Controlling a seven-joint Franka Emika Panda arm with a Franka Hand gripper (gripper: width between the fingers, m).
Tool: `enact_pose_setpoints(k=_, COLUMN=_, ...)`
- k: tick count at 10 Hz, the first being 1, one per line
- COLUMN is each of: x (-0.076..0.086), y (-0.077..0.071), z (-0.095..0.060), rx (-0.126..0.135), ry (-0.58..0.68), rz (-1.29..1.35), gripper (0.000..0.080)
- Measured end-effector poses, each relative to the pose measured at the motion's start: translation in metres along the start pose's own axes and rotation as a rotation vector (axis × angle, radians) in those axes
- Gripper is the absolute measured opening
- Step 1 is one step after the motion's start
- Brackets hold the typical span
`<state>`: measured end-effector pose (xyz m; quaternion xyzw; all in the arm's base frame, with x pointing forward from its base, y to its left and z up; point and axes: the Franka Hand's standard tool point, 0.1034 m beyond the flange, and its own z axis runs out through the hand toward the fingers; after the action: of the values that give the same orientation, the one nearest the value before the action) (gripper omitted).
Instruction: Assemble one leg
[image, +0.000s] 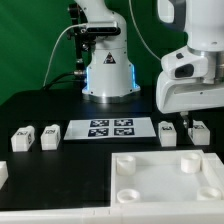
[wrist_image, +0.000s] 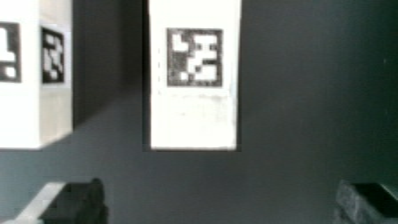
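Note:
My gripper's fingers stop short of the white leg's near end (wrist_image: 192, 138), so closing now would miss. My gripper moves back toward my base next, before it closes on the leg.
Two legs stand at the exterior view's right, one (image: 168, 128) beside the other (image: 198, 130). Two more legs (image: 22, 138) (image: 50, 134) stand at the exterior view's left. My gripper (image: 186, 116) hangs just above the right pair. In the wrist view a white leg with a square marker (wrist_image: 192, 75) lies lengthwise ahead of my gripper (wrist_image: 221, 206), and a second leg (wrist_image: 32, 70) lies beside it. The dark fingertips (wrist_image: 71, 205) stand wide apart with nothing between them. The gripper is open and touches neither leg.
The marker board (image: 110, 128) lies between the two pairs of legs. The large white panel with round sockets (image: 190, 195) fills the front right. A small white piece (image: 3, 172) sits at the left edge. The arm's base (image: 107, 72) stands at the back.

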<state>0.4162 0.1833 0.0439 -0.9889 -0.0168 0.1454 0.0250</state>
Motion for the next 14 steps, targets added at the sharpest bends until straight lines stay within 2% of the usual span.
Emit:
enact_pose_setpoints(k=2, x=-0.011, y=0.002, z=0.006, rx=-0.027, ry=-0.243, rz=-0.017, gripper=0.0649)
enact_pose_setpoints(k=5, x=-0.013, y=0.004, z=0.011, rx=-0.050, ry=-0.545, rz=-0.013, gripper=0.0649)
enact_pose_setpoints(k=6, x=-0.011, y=0.004, z=0.013, rx=-0.051, ry=-0.595, rz=-0.013, gripper=0.0649)
enact_pose_setpoints(k=8, x=-0.010, y=0.003, z=0.014, rx=-0.051, ry=-0.586, rz=-0.012, gripper=0.0649)
enact_pose_setpoints(k=12, x=-0.021, y=0.000, z=0.041, rx=-0.056, ry=-0.593, rz=-0.011, gripper=0.0649)
enact_pose_setpoints(k=14, x=-0.024, y=-0.002, z=0.045, rx=-0.061, ry=-0.601, rz=-0.016, gripper=0.0649)
